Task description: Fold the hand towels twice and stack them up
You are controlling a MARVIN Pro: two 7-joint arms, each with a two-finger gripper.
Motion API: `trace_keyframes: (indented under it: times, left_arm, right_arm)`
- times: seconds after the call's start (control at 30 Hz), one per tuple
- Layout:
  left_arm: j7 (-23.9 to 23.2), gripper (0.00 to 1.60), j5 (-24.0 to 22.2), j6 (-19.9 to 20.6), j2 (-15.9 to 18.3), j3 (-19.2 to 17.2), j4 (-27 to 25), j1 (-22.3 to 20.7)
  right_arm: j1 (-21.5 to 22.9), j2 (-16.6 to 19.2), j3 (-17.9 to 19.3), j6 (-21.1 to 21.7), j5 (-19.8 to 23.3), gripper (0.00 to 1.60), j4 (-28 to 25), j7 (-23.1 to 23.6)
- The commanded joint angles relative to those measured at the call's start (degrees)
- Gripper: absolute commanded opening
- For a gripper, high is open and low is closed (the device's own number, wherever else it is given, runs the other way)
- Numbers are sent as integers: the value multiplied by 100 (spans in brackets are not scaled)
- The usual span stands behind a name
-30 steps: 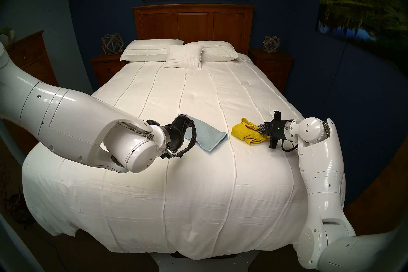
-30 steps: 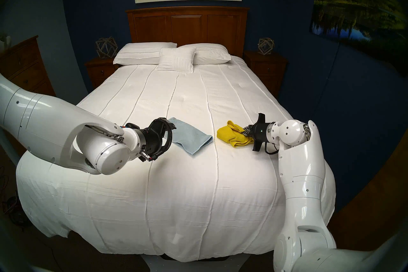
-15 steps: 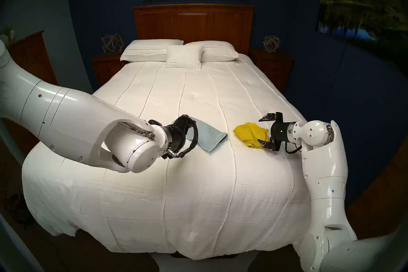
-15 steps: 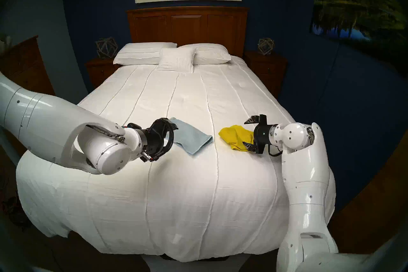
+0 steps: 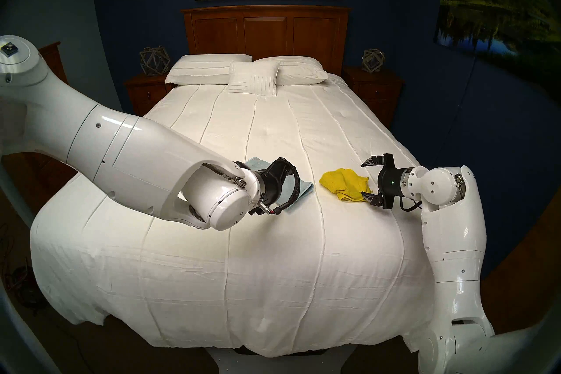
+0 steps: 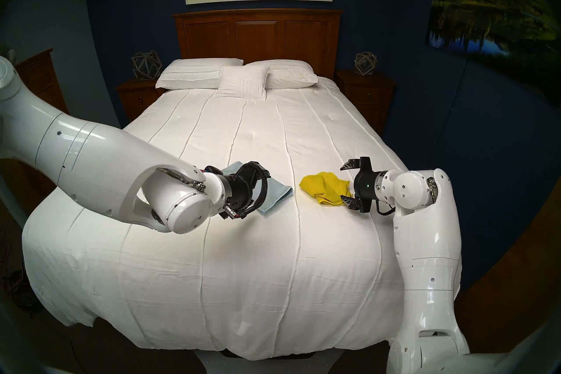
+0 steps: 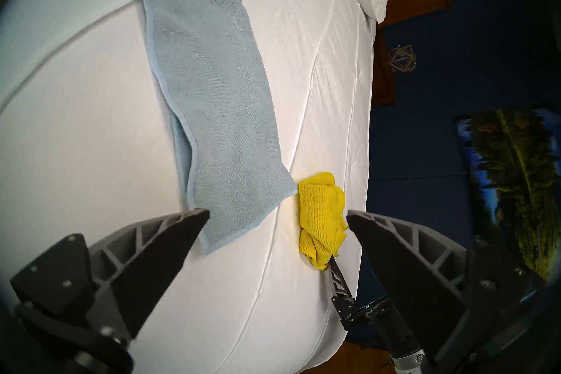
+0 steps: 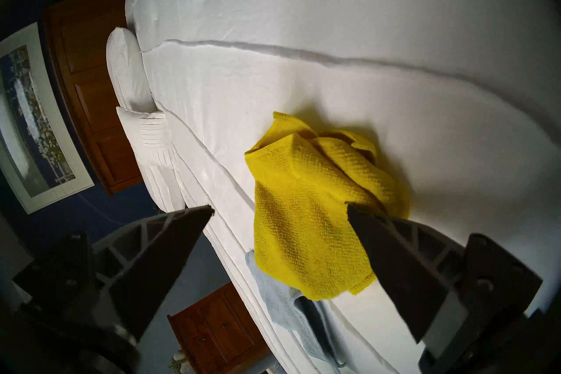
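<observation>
My left gripper will next pinch its narrow hemmed end (image 7: 246, 218) for doubling the pale blue hand towel over its remaining length (image 7: 192, 19).
The pale blue hand towel (image 7: 212, 91) lies flat on the white quilt as a long folded strip. My left gripper (image 7: 277, 212) is open and empty, hovering over the strip's near end. In the head view my left wrist covers most of the blue towel (image 5: 305, 189). The yellow hand towel (image 5: 344, 185) lies in a crumpled heap to its right, a small gap apart. My right gripper (image 5: 368, 180) is open and empty at the heap's right side, one finger above it and one low beside it. The right wrist view shows the yellow towel (image 8: 309, 212) between the spread fingers.
The white quilt (image 5: 273, 243) covers the whole bed. White pillows (image 5: 243, 73) lie at the wooden headboard (image 5: 267, 30). Nightstands stand at both sides. The bed's right edge (image 5: 406, 158) runs close behind my right gripper.
My right gripper let go of the yellow towel, opened and drew back slightly to the right; the towel settled in a heap. My left arm moved right over the blue towel.
</observation>
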Motion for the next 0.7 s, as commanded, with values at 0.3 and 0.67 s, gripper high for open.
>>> trace_keyframes:
  times: [0.3,0.67]
  left_arm:
    - [471,160,-964,459,-420,-798,674,545]
    - [402,160,-1047,146,-495,-795,657,662]
  right_arm:
    - [50,-49,23,17,29,160,-191,69]
    - [51,-64,36,28,20,160,-194,64]
